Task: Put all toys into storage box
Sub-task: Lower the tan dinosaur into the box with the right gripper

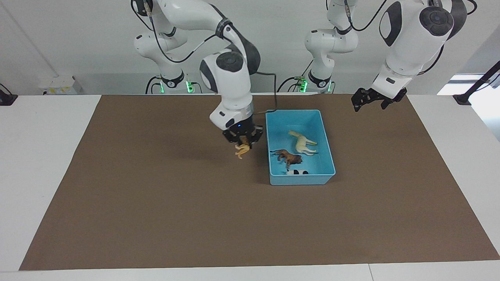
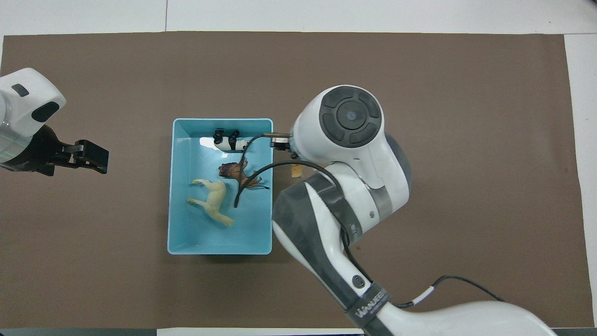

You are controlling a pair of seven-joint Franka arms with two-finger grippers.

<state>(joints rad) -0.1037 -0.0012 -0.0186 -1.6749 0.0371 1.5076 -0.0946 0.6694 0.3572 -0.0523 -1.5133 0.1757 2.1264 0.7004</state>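
Note:
I should keep holding the orange tiger (image 2: 296, 171) with my right gripper and move it about 10 cm across, over the light blue storage box, and about 5 cm down before I let go. The tiger is hanging beside the box, outside the box's rim.
The light blue storage box (image 1: 328, 156) (image 2: 182, 233) stands mid-table on the brown mat. In it lie the cream-white horse (image 1: 302, 142) (image 2: 213, 203), the brown lion (image 1: 290, 157) (image 2: 234, 171) and the black-and-white panda (image 1: 297, 172) (image 2: 228, 142). My right gripper (image 1: 243, 143) is shut on the orange tiger (image 1: 242, 150), held in the air over the mat just beside the box, toward the right arm's end. In the overhead view the right arm hides most of the tiger. My left gripper (image 1: 369, 102) (image 2: 88, 156) waits raised over the mat toward the left arm's end.
The brown mat (image 1: 156, 214) (image 2: 419, 60) covers most of the white table. A black cable from the right arm hangs over the box in the overhead view (image 2: 247, 182).

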